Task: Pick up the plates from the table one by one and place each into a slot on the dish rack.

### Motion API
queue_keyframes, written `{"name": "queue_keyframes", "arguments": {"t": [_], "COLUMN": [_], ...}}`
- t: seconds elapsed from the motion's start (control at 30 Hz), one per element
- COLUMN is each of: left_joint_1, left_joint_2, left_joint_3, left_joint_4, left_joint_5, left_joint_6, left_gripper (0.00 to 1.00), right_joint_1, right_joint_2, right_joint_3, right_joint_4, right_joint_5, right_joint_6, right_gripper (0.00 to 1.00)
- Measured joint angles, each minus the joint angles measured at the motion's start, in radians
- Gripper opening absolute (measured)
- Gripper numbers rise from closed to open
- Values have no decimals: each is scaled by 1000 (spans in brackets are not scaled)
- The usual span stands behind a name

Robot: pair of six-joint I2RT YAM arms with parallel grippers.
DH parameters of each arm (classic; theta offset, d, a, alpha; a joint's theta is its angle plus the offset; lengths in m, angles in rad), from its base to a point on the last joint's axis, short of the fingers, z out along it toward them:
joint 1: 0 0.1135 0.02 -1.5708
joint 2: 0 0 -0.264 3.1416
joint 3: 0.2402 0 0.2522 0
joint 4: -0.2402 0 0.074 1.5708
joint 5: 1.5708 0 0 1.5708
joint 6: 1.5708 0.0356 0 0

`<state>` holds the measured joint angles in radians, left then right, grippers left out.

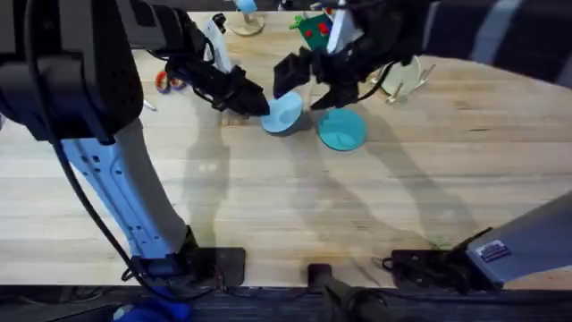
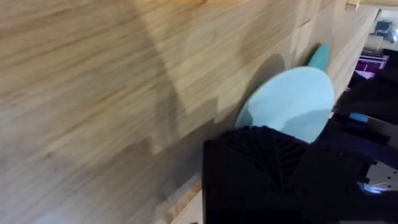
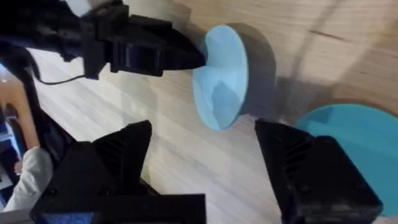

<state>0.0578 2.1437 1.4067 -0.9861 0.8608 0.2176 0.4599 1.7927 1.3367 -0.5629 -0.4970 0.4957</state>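
The left gripper already covers one edge of the pale light-blue plate, so the robot's right gripper should next grab the plate by its uncovered rim [image 1: 281, 131].
My left gripper [image 1: 255, 100] is shut on the rim of the pale light-blue plate [image 1: 286, 113], which is held tilted just above the table [image 1: 268, 206]. The right wrist view shows that plate [image 3: 221, 78] upright with the left gripper [image 3: 177, 57] clamped on its edge. The teal plate [image 1: 342, 129] lies flat just right of it. My right gripper [image 1: 310, 88] hovers open above and behind both plates, holding nothing, its fingers [image 3: 118, 162] spread wide. The dish rack [image 1: 420, 76], thin light-wood pegs beside a cream plate, stands at the back right, partly hidden by the right arm.
Coloured blocks [image 1: 315, 31] and other small items sit along the far edge. Only bare table [image 1: 234, 116] lies under the left gripper. The near half of the table is bare wood.
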Motion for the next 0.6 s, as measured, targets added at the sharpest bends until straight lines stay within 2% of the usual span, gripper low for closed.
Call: {"name": "queue_keyframes", "arguments": {"t": [0.6], "left_joint_1": [0], "left_joint_2": [0], "left_joint_3": [-1], "left_joint_4": [2], "left_joint_5": [0], "left_joint_6": [0], "left_gripper": [42], "right_joint_1": [34], "right_joint_2": [60], "right_joint_3": [-5], "right_joint_4": [92], "right_joint_5": [-5], "right_joint_6": [56], "right_gripper": [995]}}
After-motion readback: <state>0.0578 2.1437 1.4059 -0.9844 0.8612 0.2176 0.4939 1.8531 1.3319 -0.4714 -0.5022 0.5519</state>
